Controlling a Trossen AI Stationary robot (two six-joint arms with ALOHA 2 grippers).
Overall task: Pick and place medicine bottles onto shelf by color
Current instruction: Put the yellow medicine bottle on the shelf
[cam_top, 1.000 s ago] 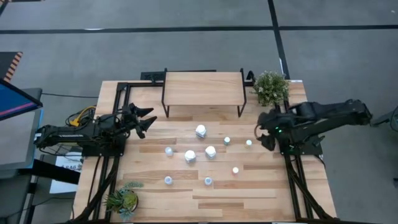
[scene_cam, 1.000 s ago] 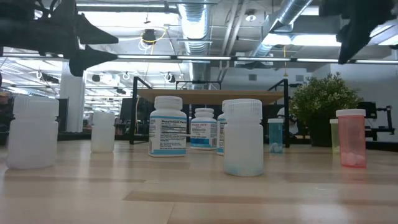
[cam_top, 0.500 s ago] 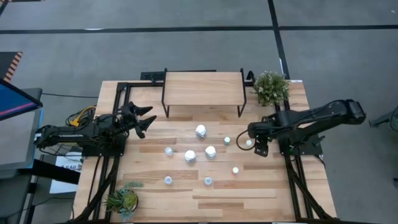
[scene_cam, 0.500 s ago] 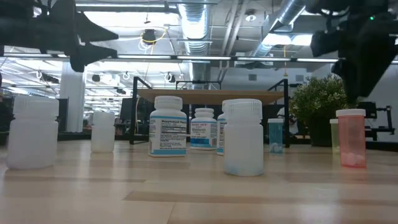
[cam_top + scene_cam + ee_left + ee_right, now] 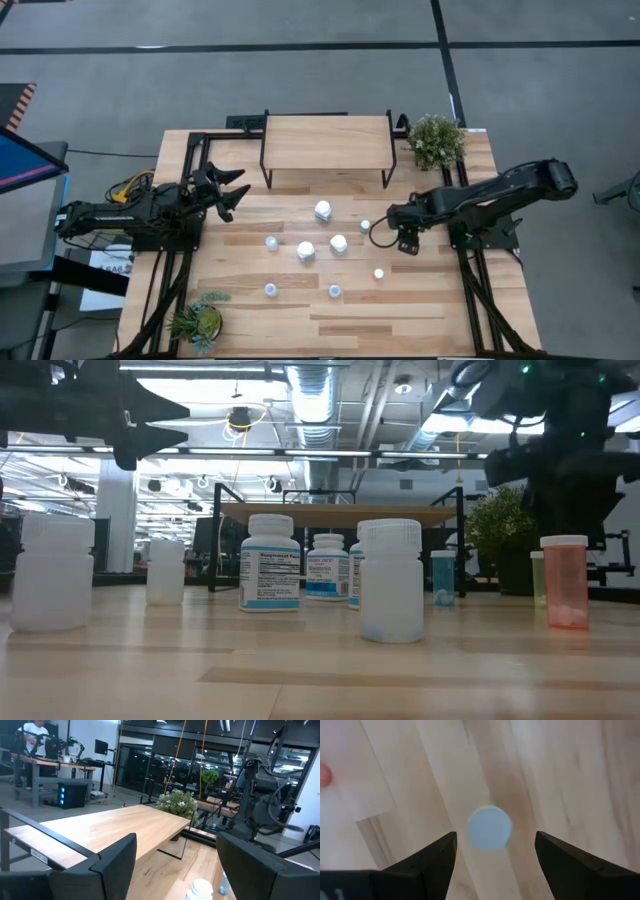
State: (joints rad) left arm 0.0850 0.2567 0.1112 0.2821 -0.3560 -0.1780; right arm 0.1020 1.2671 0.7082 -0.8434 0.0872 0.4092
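My right gripper grabs the small pale-capped bottle by its cap [image 5: 490,827] next, to place the bottle onto the shelf by color.
Several medicine bottles stand upright on the plank table: three bigger white ones [image 5: 323,210] [image 5: 338,243] [image 5: 305,251] and small ones, among them a green one [image 5: 365,226] and an orange one [image 5: 378,273]. The shelf [image 5: 325,140] stands at the far edge. My right gripper [image 5: 404,238] hangs open above a small pale-capped bottle [image 5: 490,827], fingers pointing down and standing on either side of the cap, apart from it. In the high view the gripper hides this bottle. My left gripper [image 5: 236,191] is open and empty at the table's left.
A potted plant [image 5: 436,140] stands right of the shelf, and another [image 5: 198,320] at the near left corner. The orange bottle [image 5: 566,582] and a light-blue one [image 5: 442,578] stand close to my right gripper [image 5: 565,500]. Bare planks lie along the near edge.
My right gripper has reached out from the table's right side toward the left and come down, ending over the small pale-capped bottle, which it now hides in the high view. The bottles have stayed in place.
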